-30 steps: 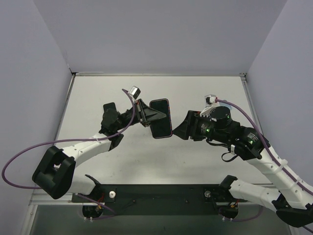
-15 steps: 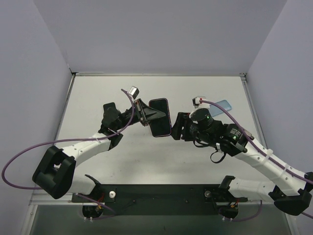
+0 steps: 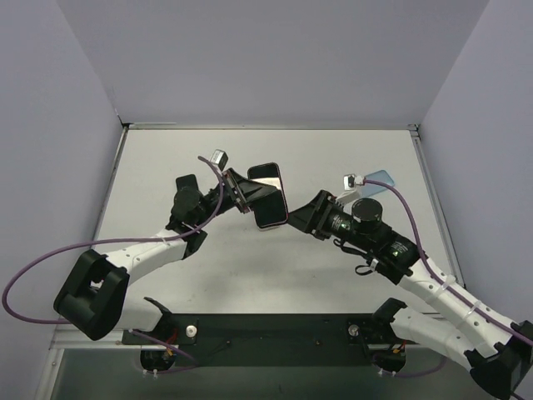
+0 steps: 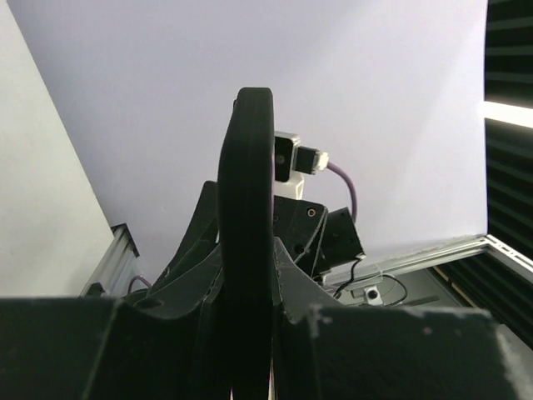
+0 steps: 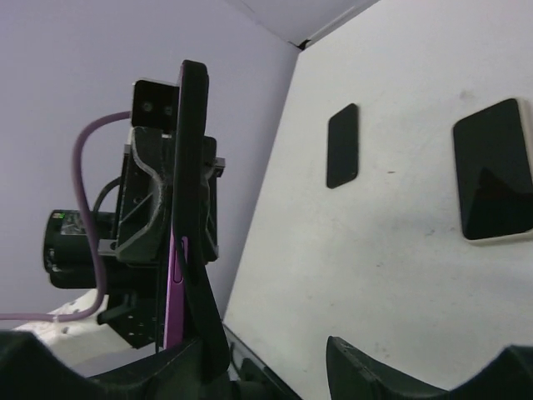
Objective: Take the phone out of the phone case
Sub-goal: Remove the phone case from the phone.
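The phone needs to come out, so my right gripper should next take hold of only the black case's bent-off edge, clear of the purple rim.
My left gripper is shut on the phone and holds it in the air over the middle of the table. The phone has a purple rim and a black case. The left wrist view shows it edge-on between my fingers. My right gripper is open at the phone's lower right corner. In the right wrist view the case's lower edge bends off the purple rim and lies against my left finger. The other finger stands well clear.
A light blue flat thing lies on the table at the back right. The right wrist view shows a cream-edged phone and a small black slab lying on the white table. Purple walls enclose the table.
My right gripper has come down and tilted at the phone's lower right corner. My left gripper has tilted the phone and lowered it slightly toward the back.
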Available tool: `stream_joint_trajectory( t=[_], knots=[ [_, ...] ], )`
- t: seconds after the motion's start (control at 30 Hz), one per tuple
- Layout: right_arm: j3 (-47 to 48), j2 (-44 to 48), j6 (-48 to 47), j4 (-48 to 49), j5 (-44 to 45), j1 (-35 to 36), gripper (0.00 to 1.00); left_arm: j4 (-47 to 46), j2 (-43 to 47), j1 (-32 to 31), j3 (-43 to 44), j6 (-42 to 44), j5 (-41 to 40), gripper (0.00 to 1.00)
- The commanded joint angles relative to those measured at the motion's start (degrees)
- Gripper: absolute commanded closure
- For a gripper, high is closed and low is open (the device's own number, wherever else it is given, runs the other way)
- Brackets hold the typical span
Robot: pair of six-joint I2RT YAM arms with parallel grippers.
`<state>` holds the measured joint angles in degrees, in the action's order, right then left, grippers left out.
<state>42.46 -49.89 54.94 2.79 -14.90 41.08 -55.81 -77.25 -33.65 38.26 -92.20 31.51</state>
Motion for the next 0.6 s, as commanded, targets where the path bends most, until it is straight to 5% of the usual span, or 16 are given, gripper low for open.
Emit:
stream_joint_trajectory(
  t=[0.0,0.3,0.57],
  knots=[
    [-3.6,-3.3,7.8,18.7,-3.7,-0.4,0.47,-15.5,5.2,-3.2,1.7,-7.6,1.5,1.0],
    [-4.7,-12.1,19.0,37.8,-8.4,-0.4,0.53,-16.6,5.3,-4.2,0.7,-7.3,0.2,1.0],
    [0.6,-13.9,15.6,30.7,-4.7,-0.6,0.6,-14.7,7.4,-5.4,-0.9,-5.6,-1.0,1.0]
  ],
)
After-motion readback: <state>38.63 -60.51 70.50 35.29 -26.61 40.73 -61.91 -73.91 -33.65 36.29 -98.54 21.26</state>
